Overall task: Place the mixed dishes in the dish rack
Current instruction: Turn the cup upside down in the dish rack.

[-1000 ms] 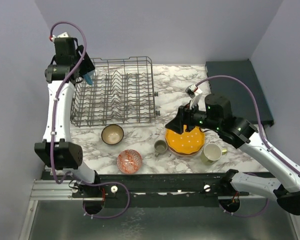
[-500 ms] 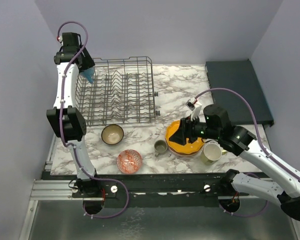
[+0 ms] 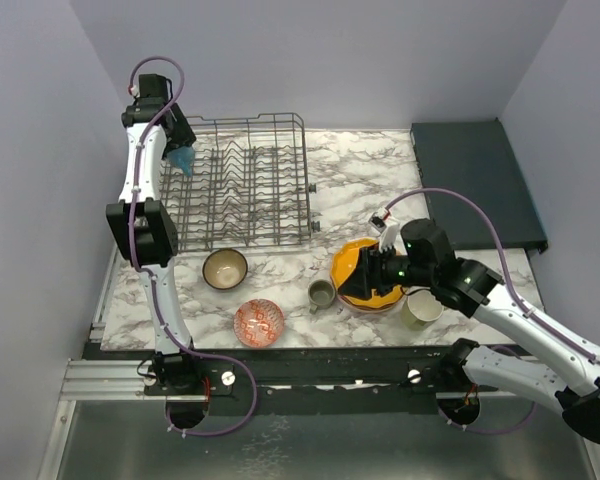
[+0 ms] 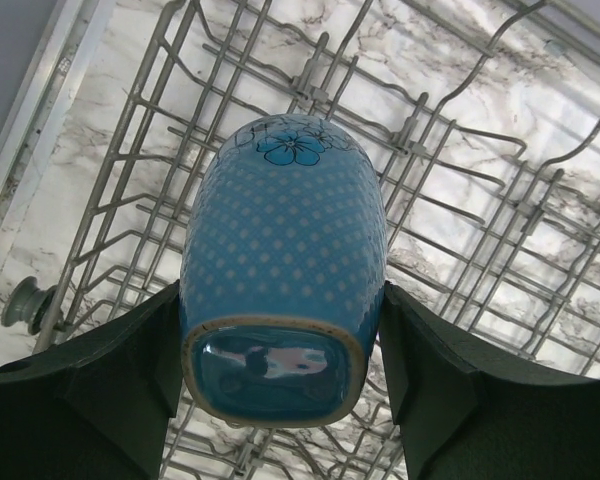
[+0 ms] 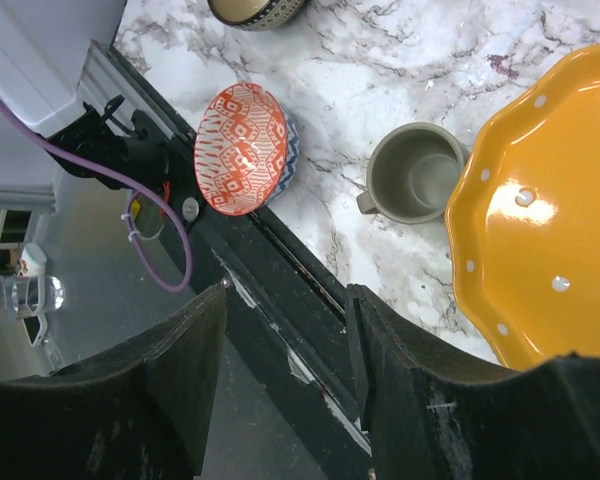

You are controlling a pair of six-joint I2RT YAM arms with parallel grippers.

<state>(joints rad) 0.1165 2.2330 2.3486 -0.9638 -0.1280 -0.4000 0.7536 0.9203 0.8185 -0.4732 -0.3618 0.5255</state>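
The blue white-dotted mug (image 4: pixel 285 260) hangs tilted above the rack's wires. My left gripper needs to lower the mug before it lets go of it.
My left gripper (image 3: pixel 180 152) is shut on the blue white-dotted mug (image 4: pixel 285 260), which hangs over the far left corner of the grey wire dish rack (image 3: pixel 242 190); the rack's tines (image 4: pixel 460 230) show below it. My right gripper (image 3: pixel 364 282) stands open and empty, low over the near left edge of the orange white-dotted plate (image 5: pixel 550 230). The small grey cup (image 5: pixel 420 172) stands just left of that plate. A red-patterned bowl (image 5: pixel 242 148) lies near the front edge, and a dark-rimmed cream bowl (image 3: pixel 225 268) sits in front of the rack.
A yellow-green mug (image 3: pixel 418 308) stands right of the orange plate, partly behind my right arm. A dark flat tray (image 3: pixel 475 180) lies at the back right. The black front rail (image 5: pixel 310 350) runs along the front edge of the marble counter.
The left arm has stretched out and carried the blue mug a little right over the rack's back corner. The right gripper has dropped toward the near left edge of the orange plate.
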